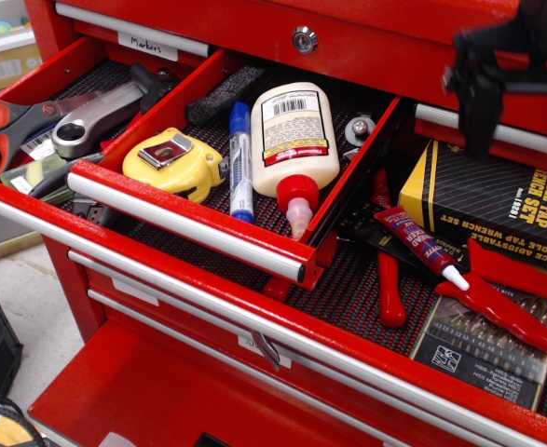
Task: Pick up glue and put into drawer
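My gripper grabs the glue by its middle (pixel 417 243) next, leaving the tube's white nozzle (pixel 456 277) free, to put the glue into the drawer.
The glue (pixel 418 245) is a slim red tube with a white nozzle pointing to the lower right. It lies on the black mat of the wide open drawer (pixel 254 326), across red-handled pliers (pixel 497 303). My gripper (pixel 523 121) is a blurred black shape at the upper right, above and to the right of the glue and apart from it. Its fingers (pixel 479 102) stand wide apart and hold nothing. A smaller drawer (pixel 184 219) stands open to the left of the glue.
The smaller drawer holds a yellow tape measure (pixel 172 163), a blue-and-white marker (pixel 240 158) and a large white bottle with a red cap (pixel 292 140). A black-and-gold wrench set box (pixel 492 196) lies behind the glue. Scissors and a wrench (pixel 87 121) lie at the far left.
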`<control>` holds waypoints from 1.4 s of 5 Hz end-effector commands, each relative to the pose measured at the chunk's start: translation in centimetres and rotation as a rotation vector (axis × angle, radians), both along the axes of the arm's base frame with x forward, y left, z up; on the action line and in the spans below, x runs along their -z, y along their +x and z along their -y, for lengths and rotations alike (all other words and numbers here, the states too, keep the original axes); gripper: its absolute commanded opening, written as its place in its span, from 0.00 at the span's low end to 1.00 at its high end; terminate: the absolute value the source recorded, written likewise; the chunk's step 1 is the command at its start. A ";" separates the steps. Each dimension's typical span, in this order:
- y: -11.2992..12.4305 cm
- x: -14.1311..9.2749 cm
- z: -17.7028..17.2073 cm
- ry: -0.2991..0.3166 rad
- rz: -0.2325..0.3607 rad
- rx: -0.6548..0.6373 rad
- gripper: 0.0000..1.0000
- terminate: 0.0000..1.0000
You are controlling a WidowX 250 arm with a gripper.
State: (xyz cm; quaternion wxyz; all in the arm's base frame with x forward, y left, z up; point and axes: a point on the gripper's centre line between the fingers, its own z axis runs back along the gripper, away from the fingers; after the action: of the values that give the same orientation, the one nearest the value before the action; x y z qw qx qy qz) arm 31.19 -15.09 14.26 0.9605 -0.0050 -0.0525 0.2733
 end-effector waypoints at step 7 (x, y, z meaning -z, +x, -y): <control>0.5 8.7 -2.9 -0.144 0.028 -0.214 0.00 0.00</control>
State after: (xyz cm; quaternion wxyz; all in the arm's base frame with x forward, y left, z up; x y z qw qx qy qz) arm 30.84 -13.14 5.00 0.9193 -0.0649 -0.0344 0.3866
